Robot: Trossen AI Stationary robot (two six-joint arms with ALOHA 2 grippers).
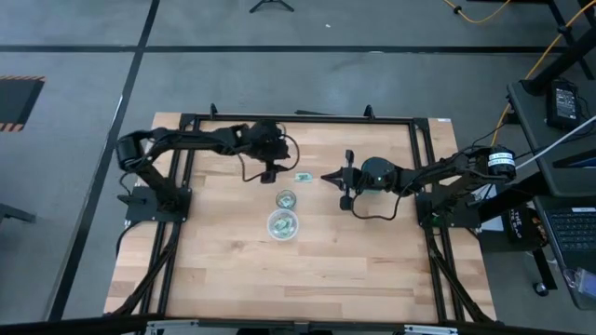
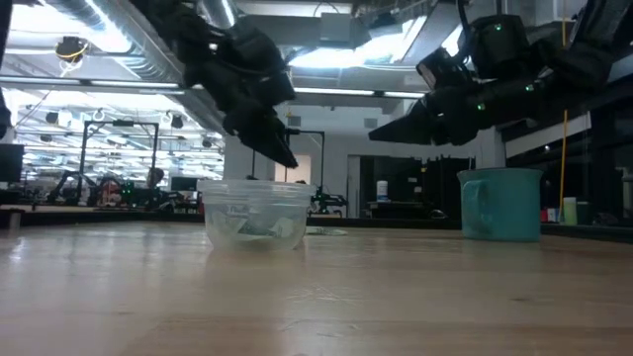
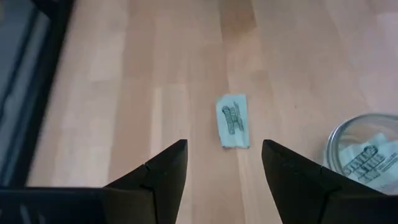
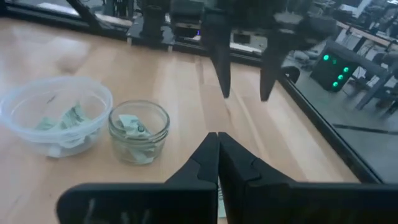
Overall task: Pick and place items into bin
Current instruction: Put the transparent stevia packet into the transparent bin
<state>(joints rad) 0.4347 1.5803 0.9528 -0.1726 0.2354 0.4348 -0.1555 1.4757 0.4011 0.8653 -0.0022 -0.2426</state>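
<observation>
Next, my left gripper takes hold of the teal-and-white packet's short end (image 1: pixel 298 177) to put the packet into the clear plastic bowl (image 1: pixel 282 224).
One teal-and-white packet (image 3: pixel 233 121) lies flat on the wood, alone (image 1: pixel 303 176). My left gripper (image 3: pixel 224 146) hovers open above it, fingers pointing down (image 1: pixel 270 174). My right gripper (image 4: pixel 217 137) (image 1: pixel 326 177) is shut and held above the table (image 2: pixel 376 131), just right of the packet, its tip pointing toward the left gripper. Several more packets lie in a clear plastic bowl (image 4: pixel 56 115) and in a small glass jar (image 4: pixel 138 130), both standing nearer the table's front (image 1: pixel 282 224).
A teal mug (image 2: pixel 501 203) stands on the table below the right arm. The jar (image 1: pixel 285 199) sits between the loose packet and the bowl. A black frame (image 1: pixel 419 167) runs around the tabletop. Bare wood shows toward the near edge.
</observation>
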